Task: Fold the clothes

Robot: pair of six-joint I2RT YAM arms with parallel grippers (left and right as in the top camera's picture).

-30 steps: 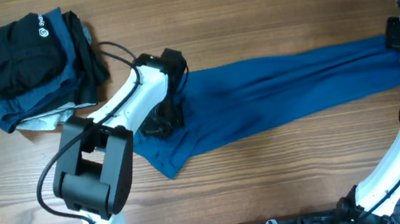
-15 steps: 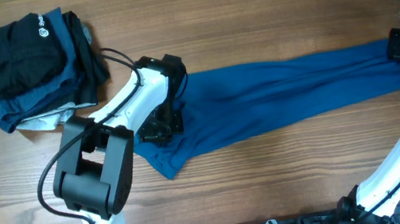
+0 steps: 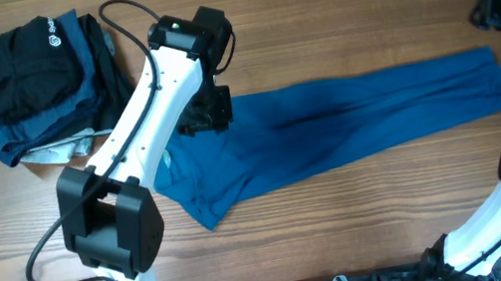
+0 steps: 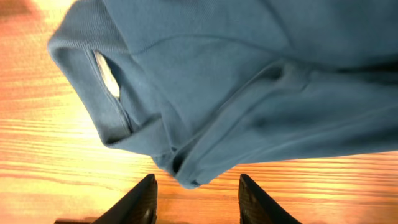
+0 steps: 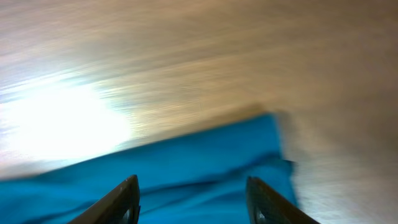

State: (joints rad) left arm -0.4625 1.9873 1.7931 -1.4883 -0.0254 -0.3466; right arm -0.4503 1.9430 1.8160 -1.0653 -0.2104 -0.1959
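The robot's left gripper should next grab the blue garment [image 3: 358,118] by the cloth in the middle of its left end. Then the robot can pull that end of the garment straight for folding.
The clothes, a blue polo shirt [image 3: 358,118], lie stretched in a long band across the middle of the table, collar end at the left. My left gripper [image 3: 205,117] hovers over that left end. In the left wrist view its fingers [image 4: 142,200] stand open over bare wood, and the shirt's collar fold [image 4: 186,168] lies just ahead of them, untouched. My right gripper [image 3: 500,10] is lifted beyond the shirt's right end. In the blurred right wrist view the gripper [image 5: 193,202] is open with blue fabric [image 5: 186,168] below and nothing held.
A pile of dark folded garments [image 3: 39,78], the top one black with a small white logo, sits at the far left corner. The wooden table [image 3: 346,236] shows in front of the shirt. A black cable loops from the left arm near the pile.
Both grippers have opened and let go of the shirt. The left one has lifted and moved toward the far side. The right one has pulled up and away from the right end.
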